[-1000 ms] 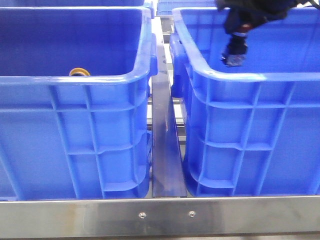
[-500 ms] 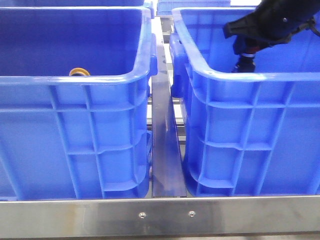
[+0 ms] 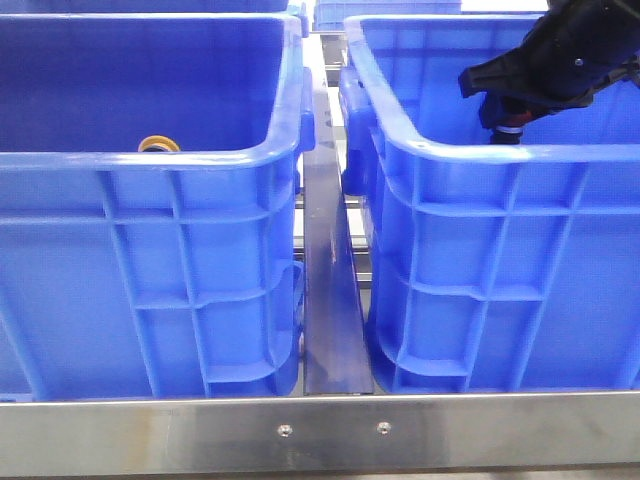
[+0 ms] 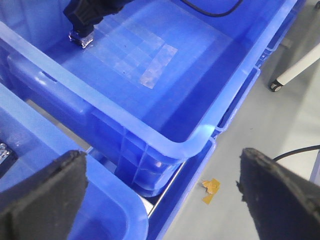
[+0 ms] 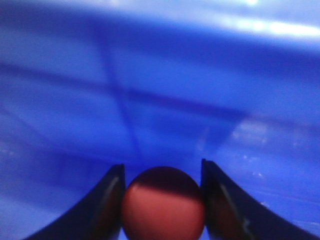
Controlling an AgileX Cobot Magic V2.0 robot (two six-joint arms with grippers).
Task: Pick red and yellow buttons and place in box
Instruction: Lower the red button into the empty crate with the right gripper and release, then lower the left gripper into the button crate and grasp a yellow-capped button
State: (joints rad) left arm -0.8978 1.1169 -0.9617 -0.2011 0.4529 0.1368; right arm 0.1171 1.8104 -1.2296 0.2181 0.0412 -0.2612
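Observation:
My right gripper is ready to let go of the red button. The red button's dark base is low behind the blue box's near rim, inside the blue box, so the button would stay standing.
The red button shows its domed cap squeezed between my right gripper's two dark fingers; the gripper is shut on it. That gripper reaches down inside the right blue box, its tips still visible over the near rim. In the left wrist view the same gripper hangs just above the box floor. A yellow-orange ring, the yellow button, peeks over the near rim of the left blue crate. My left gripper is open and empty, high above the gap between the crates.
A steel rail runs between the two crates, and a steel bar crosses the front. A small metal part lies in the left crate. Grey floor with yellow tape scraps lies beyond the right box.
My right gripper has moved right and sunk lower into the right box with the red button; the button's lower end has dropped behind the rim. The yellow button has not moved.

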